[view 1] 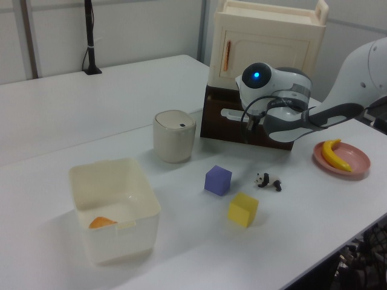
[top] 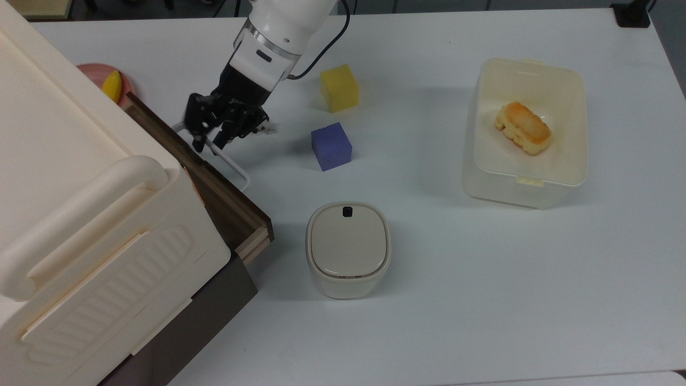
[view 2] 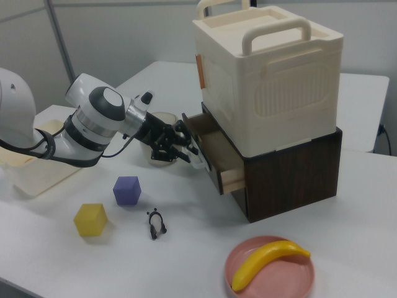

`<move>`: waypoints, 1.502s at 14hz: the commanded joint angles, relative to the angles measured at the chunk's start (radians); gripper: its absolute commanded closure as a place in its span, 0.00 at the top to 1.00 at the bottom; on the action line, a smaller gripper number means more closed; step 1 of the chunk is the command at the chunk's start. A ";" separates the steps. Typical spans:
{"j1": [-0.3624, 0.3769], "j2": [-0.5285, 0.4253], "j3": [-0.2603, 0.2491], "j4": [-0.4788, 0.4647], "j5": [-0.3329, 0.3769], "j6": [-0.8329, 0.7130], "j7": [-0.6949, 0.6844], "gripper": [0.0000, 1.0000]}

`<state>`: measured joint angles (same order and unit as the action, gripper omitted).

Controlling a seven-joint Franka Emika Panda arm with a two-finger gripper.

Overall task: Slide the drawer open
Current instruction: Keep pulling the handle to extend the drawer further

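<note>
My gripper already has its fingers on both sides of the drawer's thin white loop handle (view 1: 231, 114) and should close on it next, then pull, to slide the drawer (view 1: 213, 126) open a little further.
The drawer (top: 225, 185) has a dark brown front and pale plywood edges and stands slightly out of the dark cabinet under the cream box (top: 80, 214). Its thin white loop handle (top: 236, 170) runs along the front. My gripper (top: 207, 143) is still partly open around the handle, with one finger on each side of the loop. In the right view the gripper (view 2: 186, 148) is level with the drawer (view 2: 217, 158), right at its handle (view 2: 198, 160). In the left view my wrist covers part of the drawer front (view 1: 230, 127).
A small panda toy (top: 266, 128) lies just beside my wrist. A purple cube (top: 331, 146) and a yellow cube (top: 339, 87) sit nearby. A lidded cream canister (top: 347, 249) stands to the left of the drawer in the left view. A tub (top: 557, 182) holding bread is at the top view's right, and a pink plate (top: 91, 72) with a banana is beside the cabinet.
</note>
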<state>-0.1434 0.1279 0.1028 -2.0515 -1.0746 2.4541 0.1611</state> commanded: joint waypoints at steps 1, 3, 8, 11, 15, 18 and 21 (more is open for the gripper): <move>-0.002 0.016 -0.006 0.011 -0.027 0.014 0.009 0.22; -0.002 0.015 -0.005 0.011 -0.027 0.014 0.009 0.19; -0.002 0.012 -0.005 0.010 -0.027 0.013 0.012 0.16; -0.002 0.007 -0.005 0.010 -0.025 0.013 0.014 0.15; 0.001 0.003 -0.005 0.007 -0.024 0.011 0.015 0.15; 0.008 -0.005 -0.005 0.002 -0.024 0.010 0.017 0.15; 0.014 -0.010 -0.002 -0.001 -0.022 0.008 0.018 0.15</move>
<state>-0.1424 0.1435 0.1027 -2.0436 -1.0847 2.4541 0.1517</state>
